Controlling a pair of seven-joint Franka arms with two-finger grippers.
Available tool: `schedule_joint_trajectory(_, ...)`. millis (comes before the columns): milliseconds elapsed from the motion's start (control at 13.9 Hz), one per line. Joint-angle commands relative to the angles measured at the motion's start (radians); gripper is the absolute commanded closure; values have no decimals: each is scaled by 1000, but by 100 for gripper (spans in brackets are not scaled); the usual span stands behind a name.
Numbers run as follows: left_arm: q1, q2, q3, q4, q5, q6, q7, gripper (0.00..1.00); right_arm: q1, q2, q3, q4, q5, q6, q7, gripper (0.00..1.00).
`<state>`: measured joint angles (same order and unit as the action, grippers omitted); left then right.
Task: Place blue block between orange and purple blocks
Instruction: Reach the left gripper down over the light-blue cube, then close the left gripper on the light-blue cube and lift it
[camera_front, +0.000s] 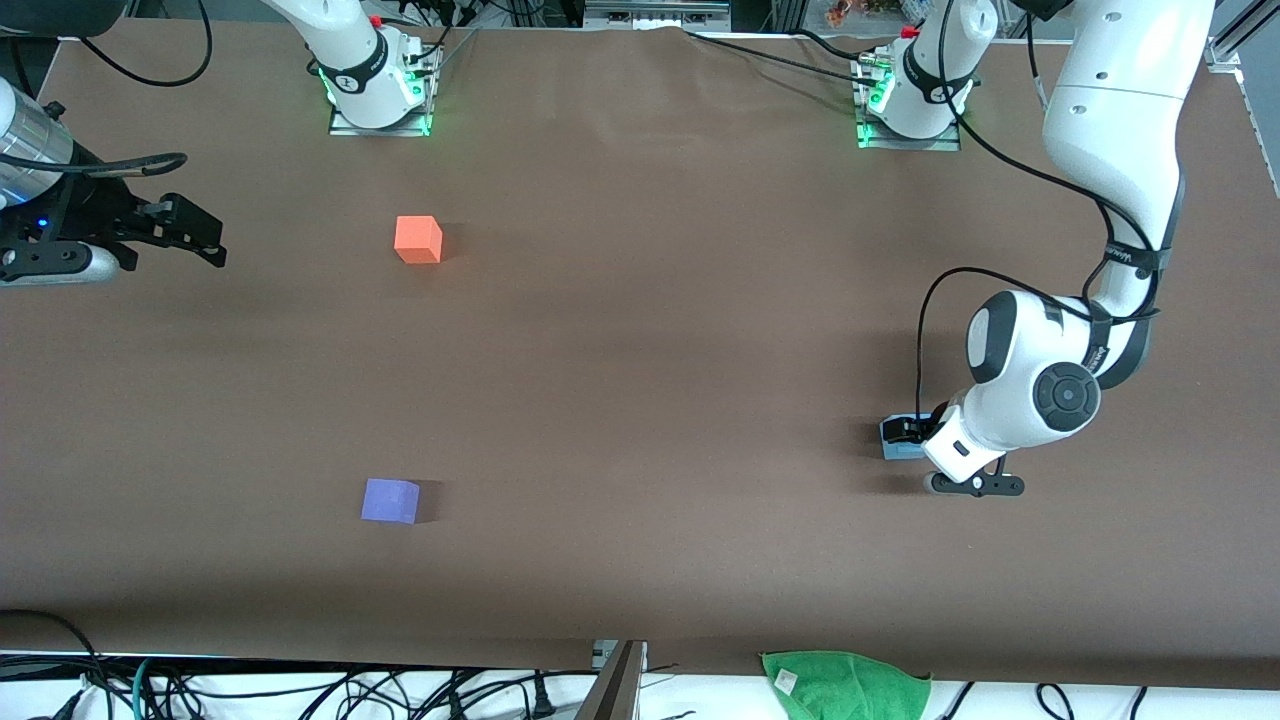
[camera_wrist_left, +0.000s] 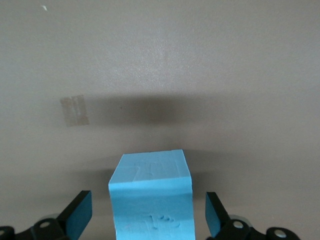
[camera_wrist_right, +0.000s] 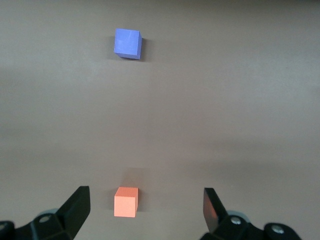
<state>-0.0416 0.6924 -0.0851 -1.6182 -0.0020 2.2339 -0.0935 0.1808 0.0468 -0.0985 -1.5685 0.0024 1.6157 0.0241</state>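
Observation:
The blue block (camera_front: 897, 450) goes between the orange and purple blocks; my left gripper should grab its opposite sides next.
The blue block (camera_front: 897, 450) (camera_wrist_left: 150, 200) rests on the brown table toward the left arm's end. My left gripper (camera_front: 905, 436) (camera_wrist_left: 148, 216) is down around it, open, with a gap showing on each side between block and fingers (camera_wrist_left: 80, 214). The orange block (camera_front: 418, 240) (camera_wrist_right: 125, 202) sits toward the right arm's end, farther from the front camera. The purple block (camera_front: 391, 500) (camera_wrist_right: 127, 43) lies nearer to that camera, roughly in line with the orange one. My right gripper (camera_front: 200, 236) (camera_wrist_right: 146, 207) waits open and empty in the air at the right arm's end.
A green cloth (camera_front: 845, 685) lies at the table's near edge. A bit of tape (camera_wrist_left: 75, 110) is stuck to the table (camera_front: 640, 330) close to the blue block. The arm bases (camera_front: 378, 95) (camera_front: 908, 105) stand along the table's back edge.

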Motion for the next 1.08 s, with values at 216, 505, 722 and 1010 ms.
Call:
schedule_joint_trajectory(216,-4,38,2,17,-27,26,12,67,-10,7,3,21,16,-5,-10,0)
schedule_joint_trajectory(505,-11,1,-15,34,-27,6,-3,71,-10,7,3,21,16,-3,-10,0)
schedule_joint_trajectory(722,-64,-39,-71,99,-26,-104,-113,58,-10,7,3,21,16,-5,-10,0)
schedule_joint_trajectory(1010,-268,-27,-71,190,-27,-174,-387,62,-10,7,3,21,16,-5,-10,0)
